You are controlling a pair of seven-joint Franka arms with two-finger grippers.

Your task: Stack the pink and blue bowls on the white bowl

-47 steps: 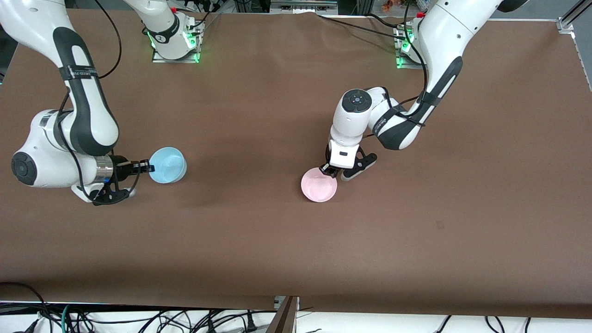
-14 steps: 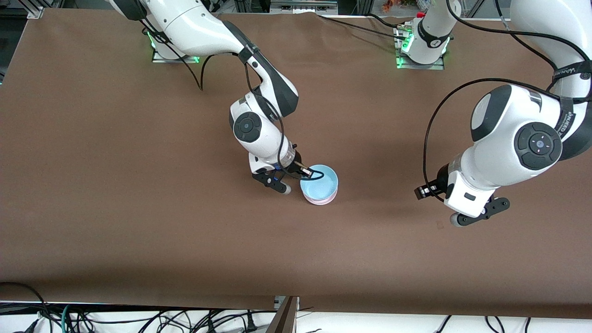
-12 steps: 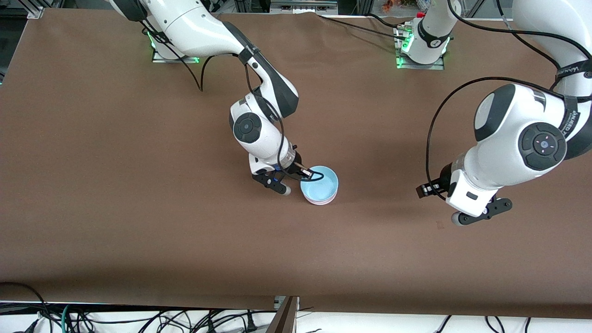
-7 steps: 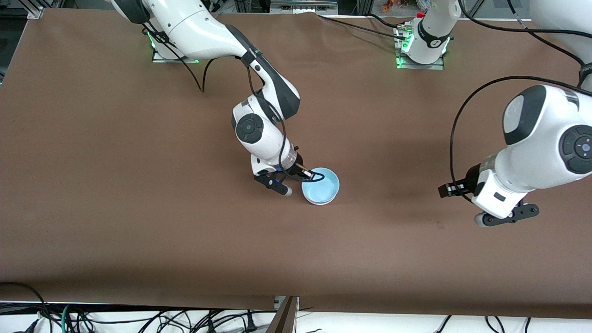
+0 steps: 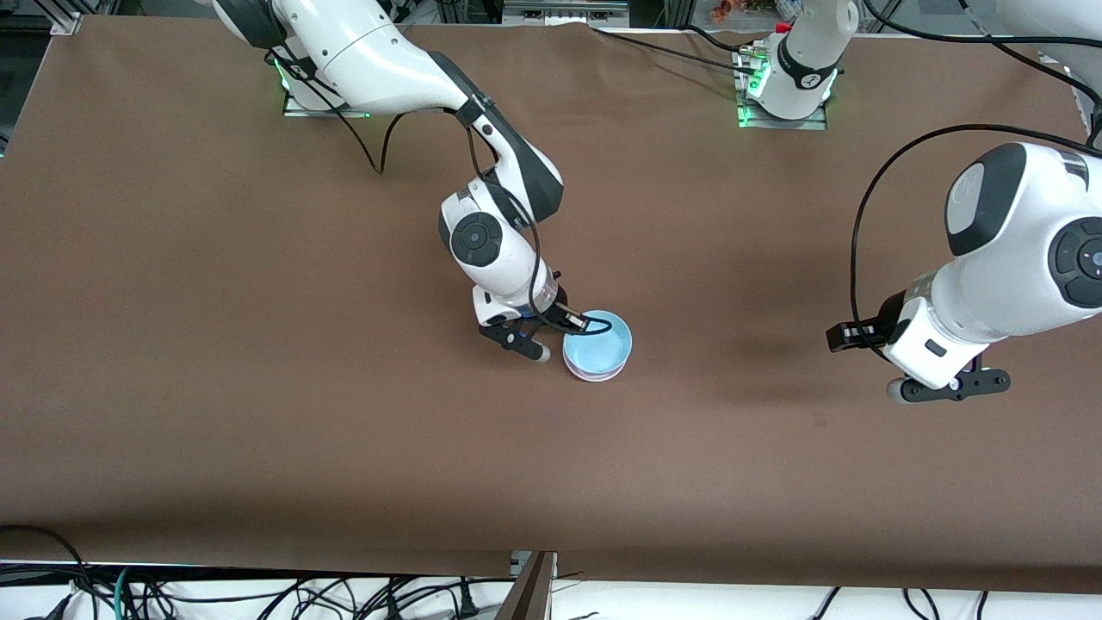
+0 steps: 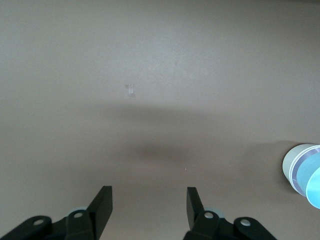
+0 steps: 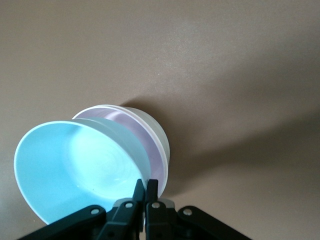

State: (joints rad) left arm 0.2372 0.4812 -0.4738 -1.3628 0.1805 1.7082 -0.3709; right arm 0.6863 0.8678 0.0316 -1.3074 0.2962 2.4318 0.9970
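Observation:
The blue bowl's lower side reaches inside the pink bowl's rim, so it is time for my right gripper to let go of the blue bowl now.
The light blue bowl is tilted over the stack at mid table. My right gripper is shut on its rim. In the right wrist view the blue bowl leans over the pale pink bowl, and the gripper pinches the blue rim. I cannot tell whether the blue bowl touches the pink one. My left gripper is open and empty above bare table toward the left arm's end. It also shows in the left wrist view, with the stack at the view's edge.
The brown table bears nothing else. The arm bases stand along the edge farthest from the front camera. Cables hang below the table edge nearest the front camera.
My left arm has drawn away from the stack toward its own end of the table. My right gripper has kept hold of the blue bowl and carried it across the table to the stack.

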